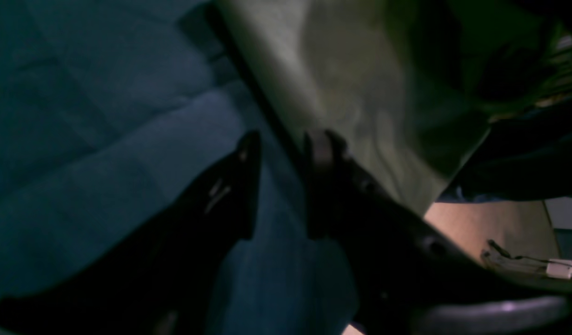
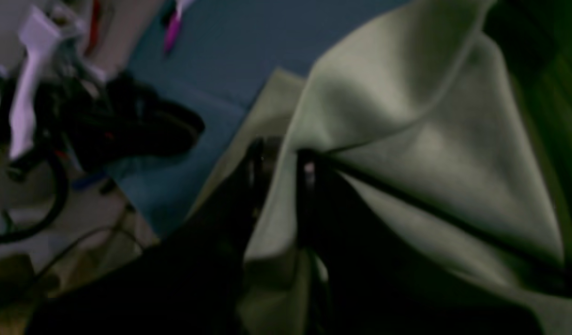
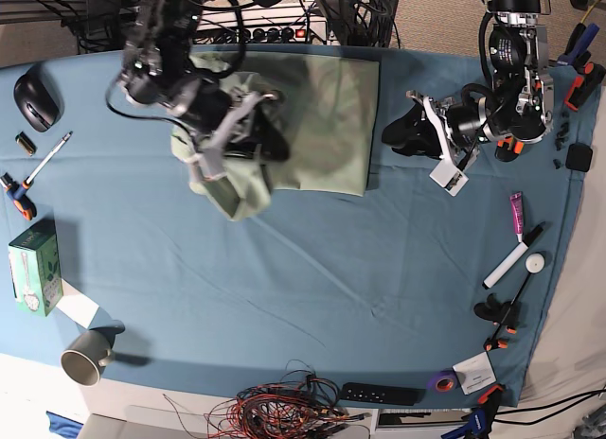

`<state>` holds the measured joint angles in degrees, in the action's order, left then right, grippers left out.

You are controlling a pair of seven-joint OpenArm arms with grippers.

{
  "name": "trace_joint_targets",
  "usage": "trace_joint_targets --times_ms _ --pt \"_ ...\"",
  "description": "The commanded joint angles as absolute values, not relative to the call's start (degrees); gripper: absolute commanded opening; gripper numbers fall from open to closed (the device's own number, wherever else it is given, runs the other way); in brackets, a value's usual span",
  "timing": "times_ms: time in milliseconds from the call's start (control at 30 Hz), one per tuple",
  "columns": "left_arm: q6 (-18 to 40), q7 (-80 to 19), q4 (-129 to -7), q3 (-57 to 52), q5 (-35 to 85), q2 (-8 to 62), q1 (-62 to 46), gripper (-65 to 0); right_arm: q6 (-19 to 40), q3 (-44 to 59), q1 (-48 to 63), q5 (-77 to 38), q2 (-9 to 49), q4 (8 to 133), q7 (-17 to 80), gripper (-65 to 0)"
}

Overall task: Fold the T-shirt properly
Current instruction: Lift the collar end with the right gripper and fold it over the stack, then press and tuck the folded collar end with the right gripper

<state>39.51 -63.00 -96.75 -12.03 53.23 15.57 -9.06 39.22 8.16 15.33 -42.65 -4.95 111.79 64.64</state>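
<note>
The flap hangs with its pinched part short of the outer edge of the T-shirt's panel, so it's too early to let go. My right gripper should keep hold and move about 5 cm toward that edge and about 1 cm down first, then open.
The pale sage-green T-shirt (image 3: pixel 327 117) lies partly folded at the back middle of the teal tablecloth (image 3: pixel 284 288). My right gripper (image 3: pixel 258 141) is shut on a bunched flap of it, lifted over the shirt's left side. In the right wrist view the fabric (image 2: pixel 430 139) runs between the pinching fingers of that gripper (image 2: pixel 281 160). My left gripper (image 3: pixel 405 127) hovers just right of the shirt's right edge. In the left wrist view this gripper (image 1: pixel 283 153) stands open over bare tablecloth (image 1: pixel 104 116), the shirt's edge (image 1: pixel 342 70) just beyond the fingertips.
A black mouse (image 3: pixel 33 84) and pens lie at the far left, a green box (image 3: pixel 33 267) and a mug (image 3: pixel 85 354) at the front left. Markers (image 3: pixel 507 262), a pink tube (image 3: pixel 516 212) and clamps sit on the right. Tangled wires (image 3: pixel 294 401) and a remote (image 3: pixel 379 394) line the front edge.
</note>
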Motion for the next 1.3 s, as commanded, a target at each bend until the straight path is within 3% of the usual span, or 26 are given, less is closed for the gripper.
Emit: trace_joint_targets --times_ms 0,267,767,1167,1200,1267 --pt "40.0 -61.95 -97.76 -12.19 54.72 16.05 -8.56 -47.3 40.0 6.46 14.57 -43.79 -5.74 112.92 62.96 -65.0" --pt "40.0 -61.95 -97.76 -12.19 54.7 16.05 -8.58 -47.3 40.0 -1.56 14.59 -36.71 -6.98 112.9 63.07 -65.0" --pt "40.0 -61.98 -97.76 -12.19 54.7 16.08 -8.58 -47.3 40.0 -1.83 15.92 -39.64 -6.98 112.9 70.74 -65.0" --pt "40.0 -61.98 -97.76 -12.19 54.7 16.08 -8.56 -47.3 40.0 -1.83 17.45 -39.79 -6.98 112.9 69.01 -65.0" --pt "40.0 -61.98 -97.76 -12.19 54.68 16.08 -8.56 -47.3 40.0 -1.83 17.45 -39.57 -6.98 112.9 68.4 -59.5" --pt "40.0 -61.98 -97.76 -12.19 54.7 16.08 -8.56 -44.5 40.0 -1.83 17.45 -39.59 -6.98 112.9 66.63 -42.3"
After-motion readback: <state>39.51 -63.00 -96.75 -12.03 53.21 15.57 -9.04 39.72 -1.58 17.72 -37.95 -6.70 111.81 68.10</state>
